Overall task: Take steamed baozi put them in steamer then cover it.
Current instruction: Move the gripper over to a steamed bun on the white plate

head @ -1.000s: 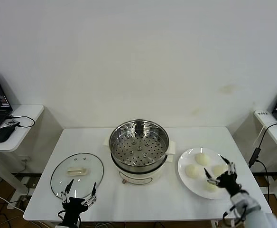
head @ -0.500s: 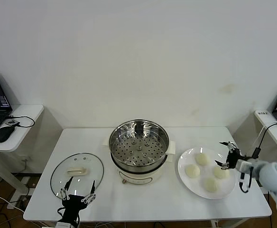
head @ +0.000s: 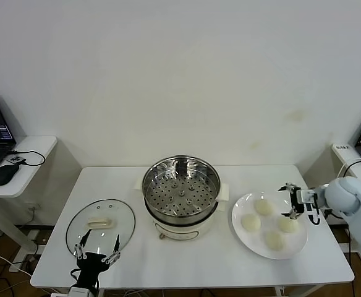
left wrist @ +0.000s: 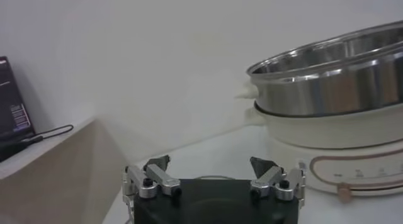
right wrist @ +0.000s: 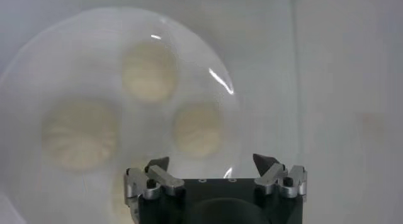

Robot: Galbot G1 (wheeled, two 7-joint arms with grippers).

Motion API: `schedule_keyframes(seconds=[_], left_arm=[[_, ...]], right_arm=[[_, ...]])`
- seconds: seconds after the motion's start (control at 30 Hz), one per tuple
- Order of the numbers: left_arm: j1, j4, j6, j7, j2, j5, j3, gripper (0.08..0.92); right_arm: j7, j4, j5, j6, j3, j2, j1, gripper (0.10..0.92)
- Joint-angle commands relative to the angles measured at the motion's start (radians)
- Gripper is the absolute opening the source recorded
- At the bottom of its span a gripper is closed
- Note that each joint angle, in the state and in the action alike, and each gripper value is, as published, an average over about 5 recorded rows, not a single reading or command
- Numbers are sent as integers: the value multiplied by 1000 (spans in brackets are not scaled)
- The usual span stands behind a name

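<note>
My right gripper should next take hold of the baozi at the back of the plate by its rounded sides, so that it can load the steamer (head: 181, 185).
Four cream-white baozi lie on a white plate (head: 239, 210) at the table's right: one at the back (head: 264, 207), one on the left (head: 250, 222), one on the right (head: 288, 224), one at the front (head: 273, 240). My right gripper (head: 290, 201) is open and empty, over the plate's far right edge beside the right baozi. In the right wrist view my right gripper (right wrist: 213, 162) hangs above the baozi (right wrist: 197, 129). The steel steamer (head: 181, 185) on its white pot base stands empty mid-table. The glass cover (head: 100, 224) lies flat on the left. My left gripper (head: 96, 247) is open at its front rim.
Side desks stand beyond both table ends, the left one with a laptop and mouse (head: 5, 174). A cable (head: 336, 201) hangs by the table's right edge near my right arm. In the left wrist view the steamer (left wrist: 334, 74) rises beyond my left gripper (left wrist: 211, 163).
My right gripper has moved from the plate's front right to its far right edge and turned to face the baozi. My left gripper has shifted slightly left and away from the front edge.
</note>
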State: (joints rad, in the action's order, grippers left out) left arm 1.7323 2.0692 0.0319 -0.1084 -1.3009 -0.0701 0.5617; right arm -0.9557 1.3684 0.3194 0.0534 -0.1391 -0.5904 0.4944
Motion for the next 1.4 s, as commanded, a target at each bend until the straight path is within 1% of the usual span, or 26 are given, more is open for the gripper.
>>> schedule_keyframes(seconds=[0.03,0.37,0.77,1.13,1.4], left_arm=[[2,1,0,1,1,-3,8,823],[3,1,-2,3,3,-4,28,823],[0,-3,-2,6,10,-2,35,823],[-1,-5,-3,5,12,-2,35,823],[0,-2,-3,6,15,-2,35,823]], right_arm=[[-83,-198,4,-15,-262,-98,-239,823],[-64,-304,38,-3,-294,-216,-266,823],[-63,-369,82,9,-299,-257,-263,814],[-64,-377,82,14,-294,-266,-268,713],[-82,-324,37,17,-314,-226,-288,628]])
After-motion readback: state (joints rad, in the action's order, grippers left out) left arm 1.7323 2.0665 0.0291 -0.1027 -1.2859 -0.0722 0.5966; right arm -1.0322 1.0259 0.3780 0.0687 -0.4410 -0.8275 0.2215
